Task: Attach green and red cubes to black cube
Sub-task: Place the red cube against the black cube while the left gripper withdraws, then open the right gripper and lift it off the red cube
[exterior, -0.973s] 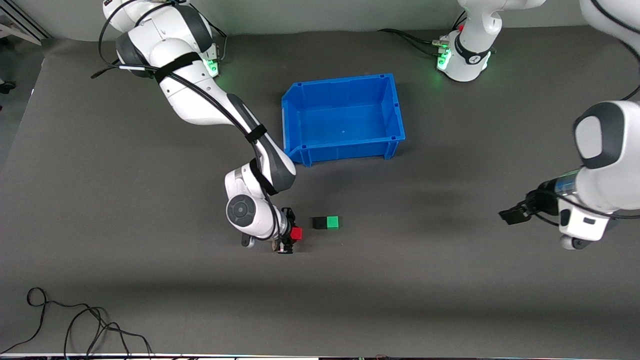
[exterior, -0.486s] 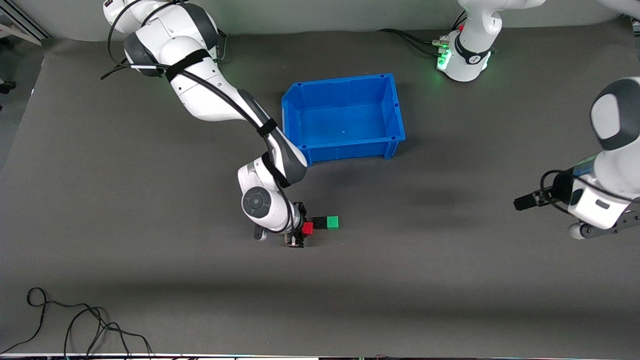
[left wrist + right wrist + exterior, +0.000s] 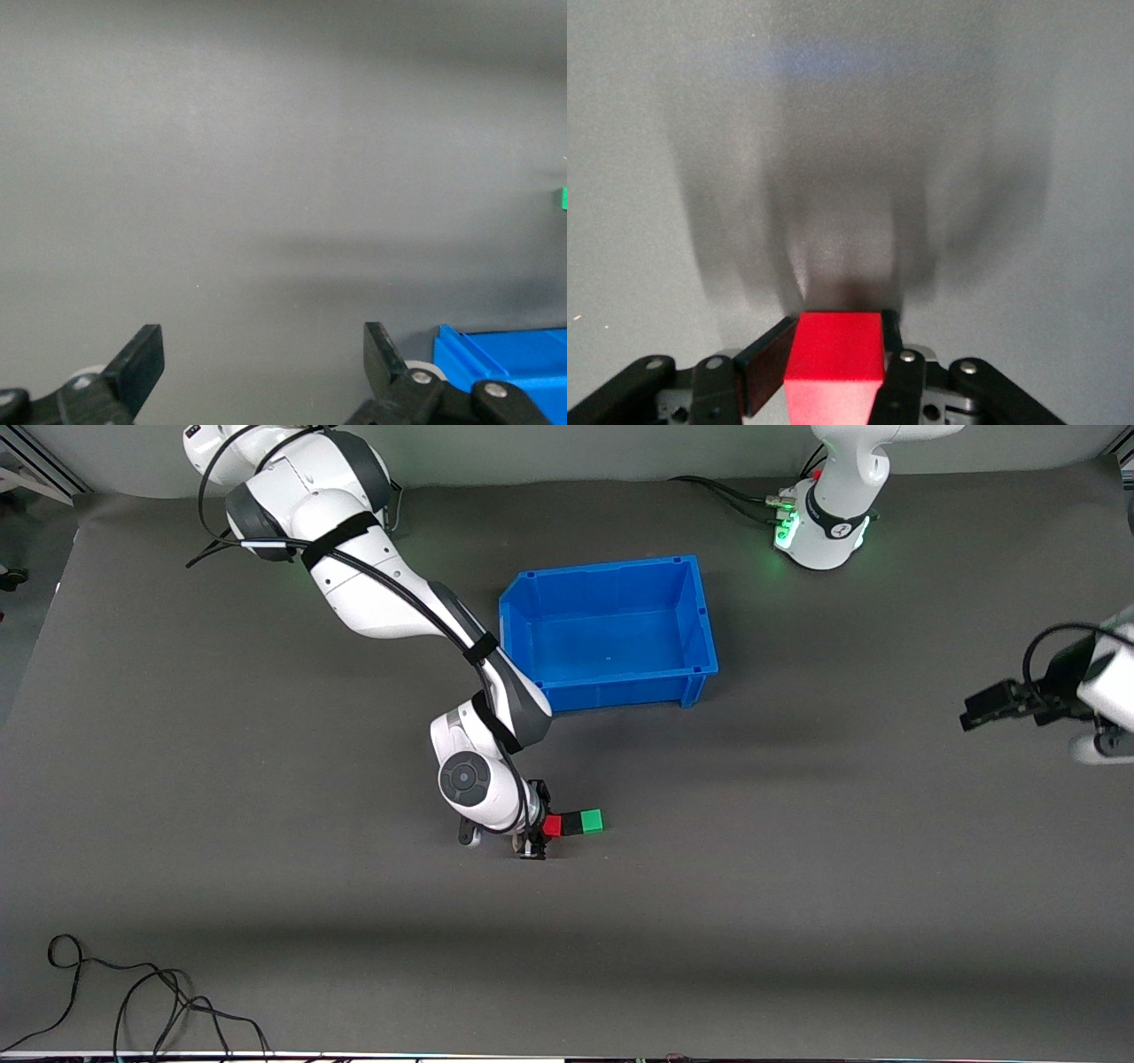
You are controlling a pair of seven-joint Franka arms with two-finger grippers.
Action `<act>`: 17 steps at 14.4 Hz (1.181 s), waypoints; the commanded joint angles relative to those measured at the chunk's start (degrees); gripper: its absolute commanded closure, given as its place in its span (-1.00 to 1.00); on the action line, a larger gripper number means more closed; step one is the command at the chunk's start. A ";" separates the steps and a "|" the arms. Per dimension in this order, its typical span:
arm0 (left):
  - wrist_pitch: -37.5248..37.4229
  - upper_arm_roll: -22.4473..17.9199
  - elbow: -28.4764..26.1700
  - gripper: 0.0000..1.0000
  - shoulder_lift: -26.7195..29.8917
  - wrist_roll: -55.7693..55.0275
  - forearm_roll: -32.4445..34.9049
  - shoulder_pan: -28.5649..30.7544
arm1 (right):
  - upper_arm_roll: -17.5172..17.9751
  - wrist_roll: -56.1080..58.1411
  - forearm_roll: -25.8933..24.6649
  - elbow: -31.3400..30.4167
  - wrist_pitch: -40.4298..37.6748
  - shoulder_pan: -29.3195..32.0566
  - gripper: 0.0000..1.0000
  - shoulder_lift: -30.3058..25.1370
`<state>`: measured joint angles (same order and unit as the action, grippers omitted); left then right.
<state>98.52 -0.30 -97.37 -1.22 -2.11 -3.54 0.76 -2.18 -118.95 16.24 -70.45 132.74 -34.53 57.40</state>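
Observation:
The red cube point(image 3: 552, 825) is standing against the black cube's side point(image 3: 569, 824) in the front view and would stay there, so my right gripper needs to let go of it.
The black cube point(image 3: 572, 825) sits on the table with the green cube point(image 3: 592, 820) joined to its side toward the left arm's end. My right gripper point(image 3: 542, 828) is shut on the red cube point(image 3: 552, 825) and holds it against the black cube's side toward the right arm's end, so the three form one row. In the right wrist view the red cube point(image 3: 837, 354) fills the gap of that gripper point(image 3: 837, 326). My left gripper point(image 3: 983, 707) is open and empty, in the air at its own end of the table; it also shows in the left wrist view point(image 3: 261, 341).
An empty blue bin point(image 3: 611, 689) stands farther from the front camera than the cubes; its corner point(image 3: 505, 350) and the green cube's edge point(image 3: 563, 198) show in the left wrist view. A black cable point(image 3: 133, 992) lies at the near edge, toward the right arm's end.
My right gripper has carried the red cube toward the left arm's end until it meets the black cube. My left arm has drawn back toward its base.

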 commanded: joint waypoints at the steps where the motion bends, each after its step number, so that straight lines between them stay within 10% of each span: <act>1: -1.74 0.21 -0.72 -1.00 1.84 0.71 0.56 -1.46 | -0.28 0.03 1.17 0.93 0.59 -0.54 0.11 0.79; 2: -2.62 0.21 0.50 -1.00 1.58 -0.17 0.55 -2.68 | -0.37 0.04 0.73 1.19 0.59 -0.63 -0.87 1.05; 3: -4.19 0.21 2.25 -1.00 1.22 -0.52 0.55 -3.91 | -0.37 0.30 0.46 1.28 0.59 -0.45 -1.00 0.79; 12: -13.97 0.82 9.64 -1.00 -1.06 -1.40 0.64 -4.19 | -1.25 5.30 -14.72 4.61 -8.87 6.92 -1.00 -2.81; 17: -14.58 1.53 9.65 -1.00 -1.06 -0.26 2.58 -4.28 | -1.25 24.17 -14.48 4.97 -21.09 12.54 -1.00 -10.62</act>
<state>85.77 1.34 -89.64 -1.60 -2.67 -2.40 -3.08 -3.95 -101.22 2.77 -64.69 116.72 -24.59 51.65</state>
